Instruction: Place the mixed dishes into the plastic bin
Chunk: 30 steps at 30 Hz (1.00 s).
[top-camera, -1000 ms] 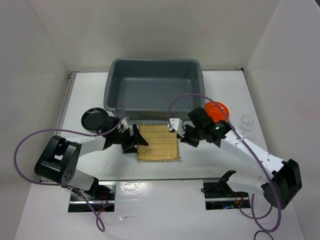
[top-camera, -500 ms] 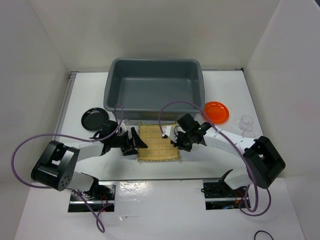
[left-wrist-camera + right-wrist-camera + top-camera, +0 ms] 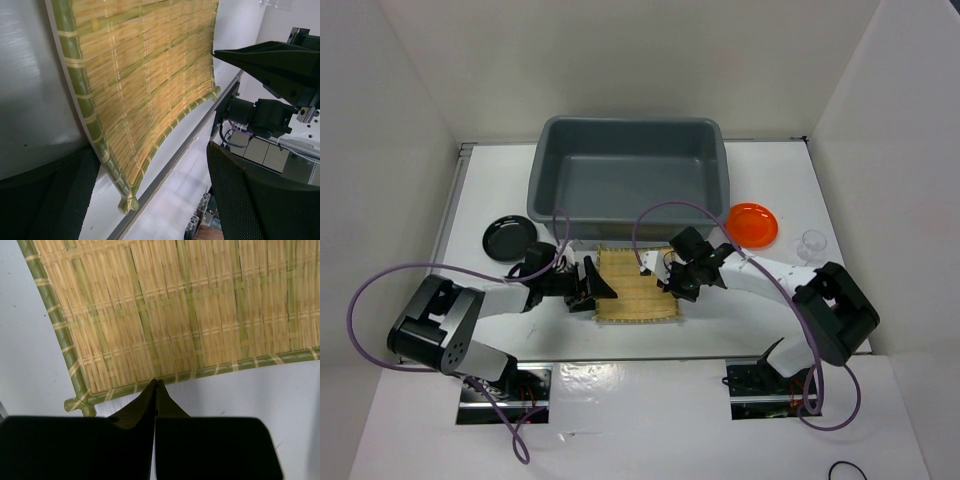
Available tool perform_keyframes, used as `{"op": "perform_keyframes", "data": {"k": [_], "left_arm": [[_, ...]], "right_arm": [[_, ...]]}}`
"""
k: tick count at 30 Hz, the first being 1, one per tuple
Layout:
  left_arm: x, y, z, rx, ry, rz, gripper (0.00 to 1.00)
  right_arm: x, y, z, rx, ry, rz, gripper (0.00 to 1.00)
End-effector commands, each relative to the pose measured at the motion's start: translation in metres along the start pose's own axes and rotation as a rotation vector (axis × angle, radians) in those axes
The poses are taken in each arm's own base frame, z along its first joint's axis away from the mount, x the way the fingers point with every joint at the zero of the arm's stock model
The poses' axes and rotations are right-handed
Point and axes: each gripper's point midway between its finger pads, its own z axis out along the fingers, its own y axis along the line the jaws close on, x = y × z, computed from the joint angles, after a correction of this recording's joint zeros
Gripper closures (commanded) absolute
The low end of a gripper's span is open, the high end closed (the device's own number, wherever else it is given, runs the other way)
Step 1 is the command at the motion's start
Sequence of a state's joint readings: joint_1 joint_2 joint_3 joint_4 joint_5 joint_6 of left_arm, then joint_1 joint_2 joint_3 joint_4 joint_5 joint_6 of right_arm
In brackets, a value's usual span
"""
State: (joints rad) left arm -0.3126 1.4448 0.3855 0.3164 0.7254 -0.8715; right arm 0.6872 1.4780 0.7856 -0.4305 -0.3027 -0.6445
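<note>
The bamboo mat's far edge should stay free to enter the bin (image 3: 548,190), so my left gripper will next grab the mat by its near corner (image 3: 600,316).
The tan bamboo mat (image 3: 636,285) lies on the table just in front of the grey plastic bin (image 3: 548,190). My left gripper (image 3: 594,286) is open, low at the mat's left edge; in the left wrist view the mat (image 3: 145,80) sits between its fingers (image 3: 250,200). My right gripper (image 3: 669,281) is shut, its tips touching the mat's right edge (image 3: 165,315). The right gripper's point (image 3: 155,382) rests on the mat's border. The black plate (image 3: 508,239) lies left of the bin, the orange plate (image 3: 753,224) right, the glass cup (image 3: 812,243) farther right.
White walls enclose the table on the left, back and right. The bin's near wall stands directly behind the mat. The right arm's shut fingers (image 3: 270,62) show beyond the mat in the left wrist view. Purple cables loop over both arms.
My right gripper has moved left and down from beside the orange plate to the mat's right edge. The left gripper has stayed at the mat's left edge.
</note>
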Motion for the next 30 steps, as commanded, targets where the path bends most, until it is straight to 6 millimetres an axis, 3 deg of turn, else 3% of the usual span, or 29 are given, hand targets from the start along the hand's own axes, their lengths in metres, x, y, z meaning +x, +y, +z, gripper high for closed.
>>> {"op": "perform_keyframes", "data": {"k": [1,5,10,14,15,19,21,23,24,25,27,28,29,30], "left_arm": [[0.021,0.043,0.001,-0.150,0.038,-0.054,0.08],[0.011,0.026,0.005,-0.082,0.028,-0.044,0.08],[0.009,0.013,0.011,-0.020,0.069,-0.034,0.24],[0.018,0.005,0.013,0.032,0.145,-0.038,0.52],[0.019,0.005,0.014,0.028,0.165,-0.043,0.67],[0.028,-0.004,0.013,0.017,0.249,-0.010,1.00],[0.025,-0.015,0.005,-0.011,0.251,0.032,1.00],[0.019,-0.035,-0.008,0.004,0.223,0.094,1.00],[0.026,-0.038,-0.017,-0.014,0.248,0.091,1.00],[0.020,-0.052,-0.023,-0.002,0.236,0.122,1.00],[0.029,-0.073,-0.043,0.028,0.255,0.156,1.00],[0.030,-0.083,-0.050,0.045,0.257,0.163,1.00],[0.029,-0.102,-0.061,0.089,0.238,0.213,1.00],[0.034,-0.109,-0.068,0.105,0.250,0.210,1.00]], "right_arm": [[-0.009,-0.007,0.005,0.026,-0.031,-0.027,1.00],[0.001,-0.008,0.010,0.027,0.006,-0.051,1.00],[0.001,-0.010,0.013,0.022,0.014,-0.073,1.00],[-0.003,-0.007,0.015,0.009,0.007,-0.072,1.00],[-0.005,-0.007,0.013,0.014,0.000,-0.063,1.00],[-0.012,-0.006,0.005,0.022,-0.028,-0.062,1.00],[-0.016,-0.007,-0.004,0.043,-0.043,-0.047,1.00],[-0.028,-0.009,-0.023,0.087,-0.086,-0.026,1.00],[-0.041,-0.015,-0.037,0.120,-0.120,-0.020,1.00],[-0.041,-0.014,-0.048,0.136,-0.114,0.003,1.00],[-0.064,-0.020,-0.088,0.228,-0.208,0.045,1.00],[-0.063,-0.030,-0.106,0.325,-0.220,0.084,1.00],[-0.081,-0.036,-0.147,0.439,-0.349,0.135,1.00],[-0.081,-0.042,-0.166,0.521,-0.402,0.167,1.00]]}}
